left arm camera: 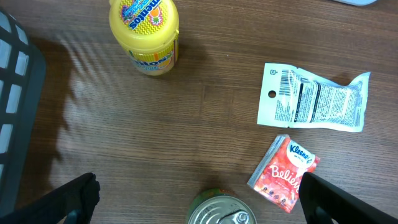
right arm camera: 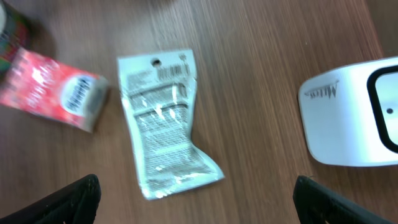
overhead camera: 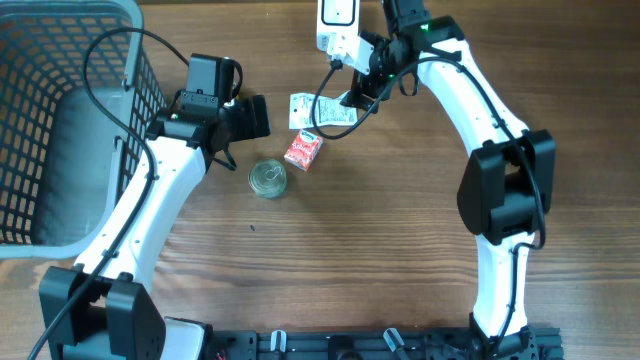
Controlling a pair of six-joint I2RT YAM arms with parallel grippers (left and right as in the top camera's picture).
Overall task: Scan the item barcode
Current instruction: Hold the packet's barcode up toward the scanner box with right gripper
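I will next grab the white foil packet with my right gripper across the packet's end away from its barcode [overhead camera: 344,111] [right arm camera: 173,167], so the barcode stays uncovered to scan.
Three items lie mid-table: a white foil packet [overhead camera: 322,111] with its barcode side up, a red tissue pack [overhead camera: 303,151] and a tin can [overhead camera: 267,178]. The white barcode scanner [overhead camera: 336,24] stands at the far edge. My right gripper [overhead camera: 352,100] hovers open over the packet [right arm camera: 163,118], with the scanner [right arm camera: 351,118] beyond it. My left gripper [overhead camera: 240,135] hangs open just left of the items, holding nothing. Its view shows the can [left arm camera: 221,210] between the fingers below, the tissue pack [left arm camera: 283,172] and the packet [left arm camera: 314,99].
A grey mesh basket [overhead camera: 70,120] fills the left side of the table. A yellow bottle [left arm camera: 144,32] stands on the wood beyond the left gripper, hidden under that arm in the overhead view. Black cables loop off both arms.
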